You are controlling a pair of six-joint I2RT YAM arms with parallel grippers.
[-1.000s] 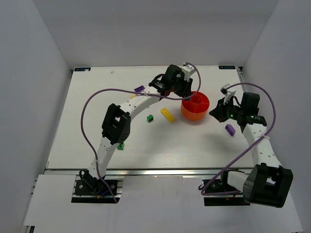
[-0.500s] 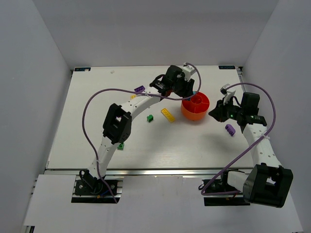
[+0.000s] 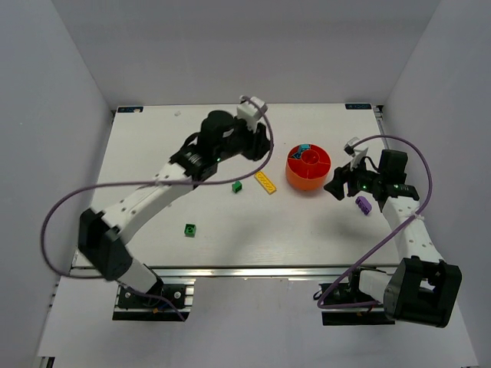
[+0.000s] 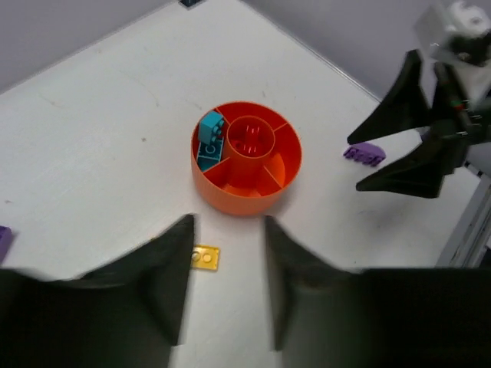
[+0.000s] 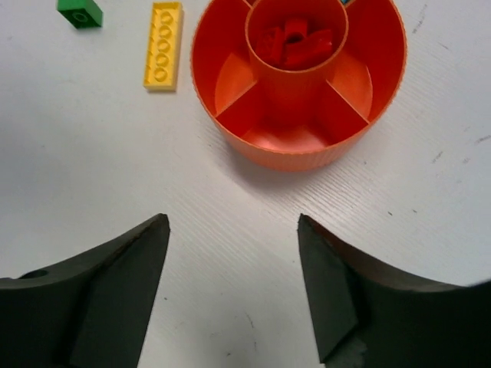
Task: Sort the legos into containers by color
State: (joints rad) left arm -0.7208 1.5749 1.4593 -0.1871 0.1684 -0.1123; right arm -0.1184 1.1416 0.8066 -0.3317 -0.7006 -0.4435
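Note:
The purple lego's ends should stay free to fit an empty section of the bowl, so the right gripper should next grab the purple lego across its narrow width (image 3: 364,205).
The orange-red bowl (image 3: 298,179) stands right of the table's middle. Red legos (image 4: 250,139) fill its centre cup and teal legos (image 4: 210,136) lie in one outer compartment. My left gripper (image 3: 259,147) hovers left of the bowl (image 4: 238,201), open and empty, with a yellow lego (image 4: 205,257) beside its left finger. My right gripper (image 3: 335,184) is just right of the bowl (image 5: 284,157), open wide with bare table between its fingers. A purple lego (image 3: 363,204) lies beside the right arm.
A long yellow lego (image 3: 265,182) and a green lego (image 3: 238,186) lie left of the bowl. Another green one (image 3: 189,229) sits nearer the front. A purple lego (image 4: 4,238) shows at the left wrist view's edge. Purple cables loop over both arms.
My left arm has pulled back from above the bowl toward the left, its gripper opening. Teal legos now show in the bowl. My right gripper went from shut to wide open.

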